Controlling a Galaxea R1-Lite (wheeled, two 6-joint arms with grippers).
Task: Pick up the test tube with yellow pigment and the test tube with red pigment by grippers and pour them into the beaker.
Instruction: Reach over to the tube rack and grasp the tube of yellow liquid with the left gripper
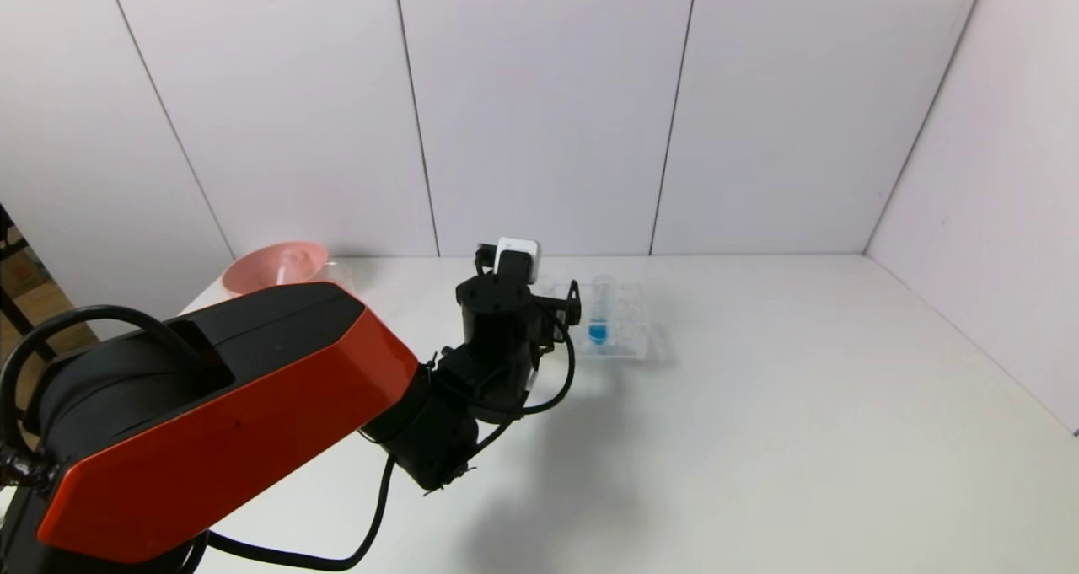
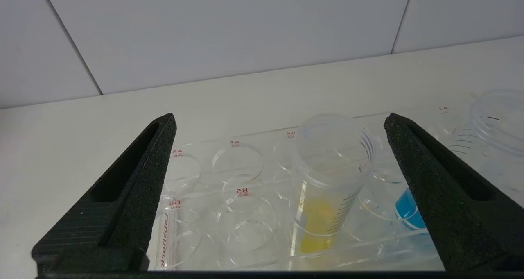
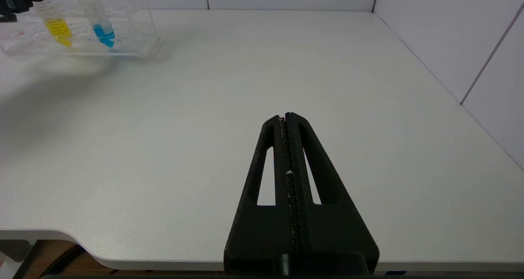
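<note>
Next, the left gripper grabs the test tube's upper end (image 2: 328,180), which stands above the rack (image 2: 245,176) holding the tube's lower part.
The test tube with yellow pigment (image 2: 327,180) stands upright in a clear rack (image 2: 245,176), with yellow liquid in its bottom. My left gripper (image 2: 280,121) is open around it, one finger on each side and neither touching; the tube sits nearer one finger than the other. In the right wrist view the same tube (image 3: 57,25) shows far off in the rack. The test tube with red pigment is out of view. A faint clear beaker (image 1: 341,277) stands by the pink bowl. My right gripper (image 3: 286,116) is shut and empty, low over the table's near edge.
A tube of blue liquid (image 1: 598,317) stands in the rack (image 1: 628,325) beside the yellow one, partly behind one left finger (image 2: 434,189). The pink bowl (image 1: 274,266) sits at the table's back left. My left arm (image 1: 497,329) hides the yellow tube from the head view.
</note>
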